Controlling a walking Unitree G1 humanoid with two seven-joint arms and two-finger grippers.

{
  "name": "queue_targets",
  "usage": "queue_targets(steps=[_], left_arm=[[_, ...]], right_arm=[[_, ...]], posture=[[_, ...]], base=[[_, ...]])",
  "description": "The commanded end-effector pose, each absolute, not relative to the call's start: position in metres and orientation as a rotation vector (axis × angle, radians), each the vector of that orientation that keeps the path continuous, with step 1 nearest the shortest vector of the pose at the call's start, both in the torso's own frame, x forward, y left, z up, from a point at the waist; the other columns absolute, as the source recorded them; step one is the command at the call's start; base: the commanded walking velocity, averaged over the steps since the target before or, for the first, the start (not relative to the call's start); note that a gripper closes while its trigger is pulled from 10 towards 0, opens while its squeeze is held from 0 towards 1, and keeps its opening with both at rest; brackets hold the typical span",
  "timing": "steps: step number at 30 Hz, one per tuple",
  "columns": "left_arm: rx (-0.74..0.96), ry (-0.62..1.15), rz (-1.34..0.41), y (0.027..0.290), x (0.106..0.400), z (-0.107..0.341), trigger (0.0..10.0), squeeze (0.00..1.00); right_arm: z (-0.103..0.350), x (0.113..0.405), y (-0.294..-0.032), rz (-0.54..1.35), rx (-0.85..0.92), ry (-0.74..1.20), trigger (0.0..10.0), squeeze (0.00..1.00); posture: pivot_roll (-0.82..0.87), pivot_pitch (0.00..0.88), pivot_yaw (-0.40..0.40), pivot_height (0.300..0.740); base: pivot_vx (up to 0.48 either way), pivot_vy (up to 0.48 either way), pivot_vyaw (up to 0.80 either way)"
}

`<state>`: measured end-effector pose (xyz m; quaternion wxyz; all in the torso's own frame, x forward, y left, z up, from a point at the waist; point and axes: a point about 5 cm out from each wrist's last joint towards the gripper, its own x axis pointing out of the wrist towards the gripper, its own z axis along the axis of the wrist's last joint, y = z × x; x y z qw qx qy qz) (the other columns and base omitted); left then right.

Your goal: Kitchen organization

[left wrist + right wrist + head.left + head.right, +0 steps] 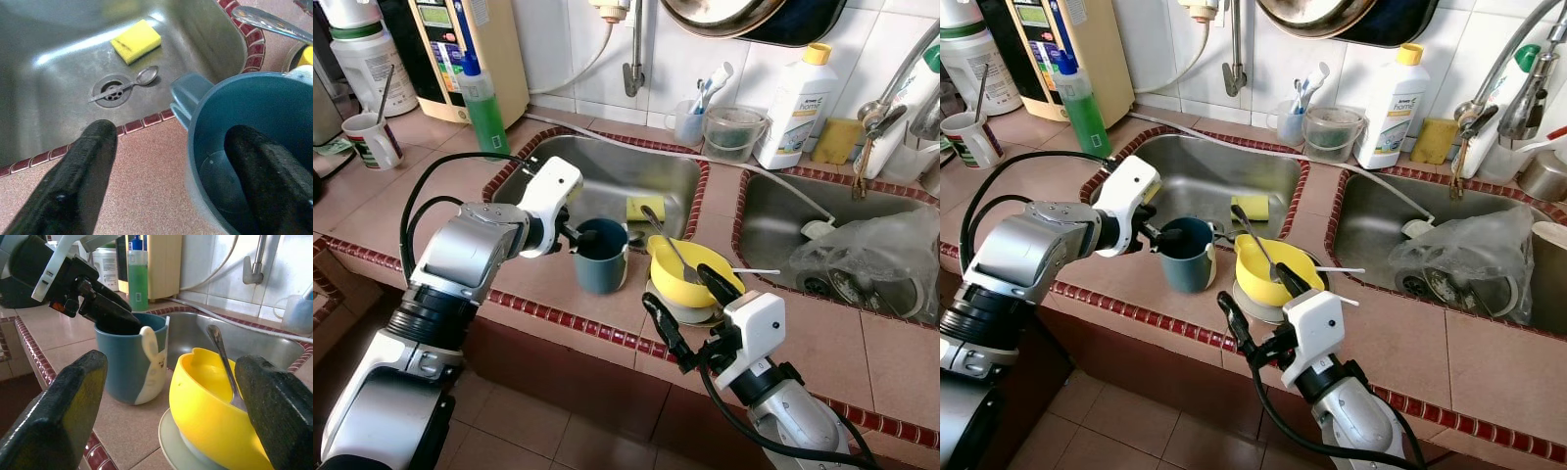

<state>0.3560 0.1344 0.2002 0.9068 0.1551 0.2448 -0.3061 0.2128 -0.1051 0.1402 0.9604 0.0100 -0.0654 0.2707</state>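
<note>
The left gripper pinches the mug by its thin rim next. The mug's round body (600,272) is wider than the gap between my fingers.
A blue mug (602,257) with a white rabbit on its side stands on the counter at the left sink's (607,171) front rim. My left gripper (579,235) is open and straddles the mug's rim: one finger (264,171) is inside the mug, the other finger (83,171) is outside over the counter. Right of the mug, a yellow bowl (690,276) holding a metal spoon (666,243) sits on a pale plate (677,309). My right gripper (690,308) is open, low at the counter's front edge, facing the bowl (210,396) and the mug (132,362).
A yellow sponge (136,41) and a spoon (142,78) lie in the left sink. The right sink holds a crumpled plastic bag (871,259). A green soap bottle (481,98), a white cup (370,139), a clear tub (734,132) and a white bottle (798,103) stand along the back.
</note>
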Motion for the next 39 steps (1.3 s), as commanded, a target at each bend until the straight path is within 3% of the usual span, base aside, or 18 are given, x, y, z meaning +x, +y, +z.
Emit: queue_targets(steps=[1, 39], left_arm=[[0.370, 0.489, -0.672, 0.1307, 0.3551, 0.2096, 0.0, 0.00], [0.455, 0.502, -0.764, 0.1297, 0.3536, 0.2130, 0.0, 0.00]], right_arm=[[0.1441, 0.2130, -0.1044, 0.540, 0.018, -0.155, 10.0, 0.00], [0.1457, 0.2197, -0.1035, 0.524, 0.021, -0.174, 10.0, 0.00]], posture=[[-0.01, 0.007, 0.048, 0.740], [0.00, 0.017, 0.058, 0.740]], base=[[0.000, 0.000, 0.00], [0.000, 0.000, 0.00]])
